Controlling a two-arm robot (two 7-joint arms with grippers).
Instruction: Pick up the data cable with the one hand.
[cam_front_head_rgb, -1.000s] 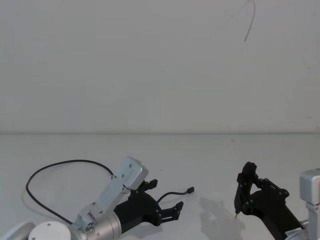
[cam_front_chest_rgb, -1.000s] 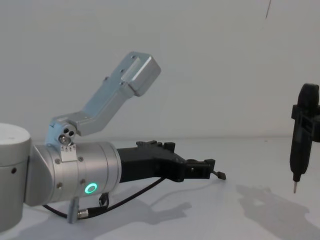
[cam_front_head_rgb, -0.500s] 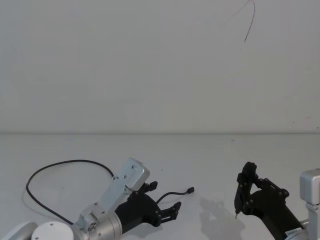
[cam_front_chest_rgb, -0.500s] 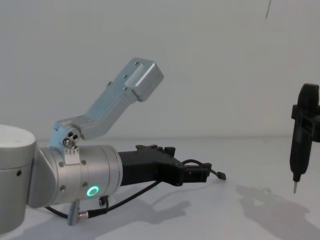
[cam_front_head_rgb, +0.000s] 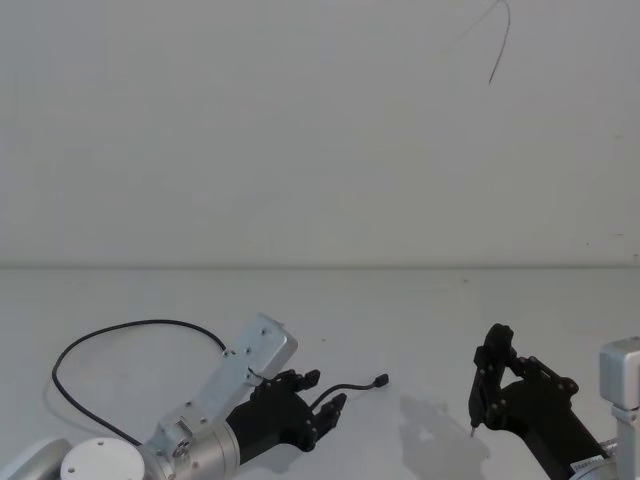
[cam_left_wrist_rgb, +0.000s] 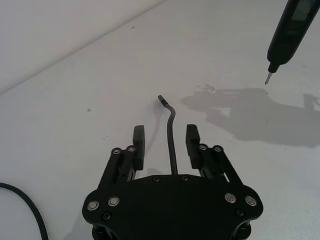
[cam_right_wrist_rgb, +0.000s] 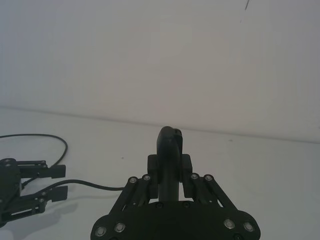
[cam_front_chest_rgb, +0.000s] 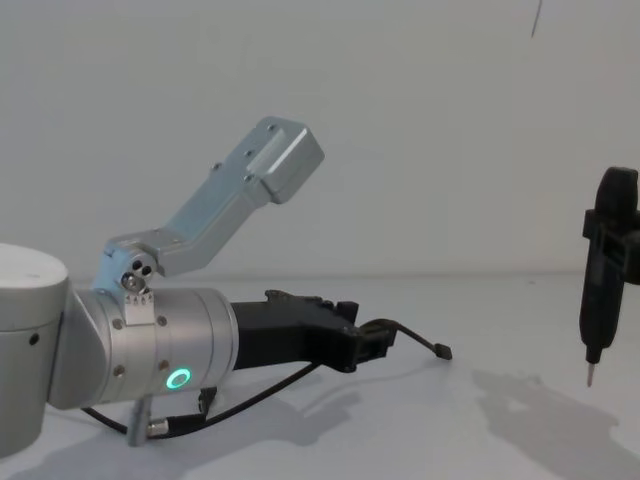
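My left gripper grips the data cable by its thin cord just behind the plug (cam_left_wrist_rgb: 171, 140) next, so that the data cable's end plug (cam_left_wrist_rgb: 163, 101) stays free.
The data cable (cam_front_head_rgb: 130, 323) is a thin black cord that loops over the left of the white table. Its end plug (cam_front_head_rgb: 381, 381) lies near the middle. My left gripper (cam_front_head_rgb: 325, 392), the one hand, on a silver cylinder with a green ring light (cam_front_chest_rgb: 180, 378), is low over the table. It is open, and the data cable (cam_left_wrist_rgb: 173, 145) runs between its fingers (cam_left_wrist_rgb: 138, 136) without touching them. The plug (cam_front_chest_rgb: 443, 351) sticks out beyond the left gripper (cam_front_chest_rgb: 375, 340). My right gripper (cam_right_wrist_rgb: 170, 164) is at the right, shut on a black tool with a pointed metal tip (cam_front_head_rgb: 488, 380).
The table's far edge (cam_front_head_rgb: 320, 266) meets a plain white wall. A silver camera bracket (cam_front_chest_rgb: 240, 190) rises from the left wrist. The tool (cam_front_chest_rgb: 603, 270) hangs point down over the right side of the table. A thin dark line marks the wall at top right.
My left gripper has drawn back toward me along the cable, so more of the plug end sticks out past it. Its fingers stand closer together. The right arm has not moved.
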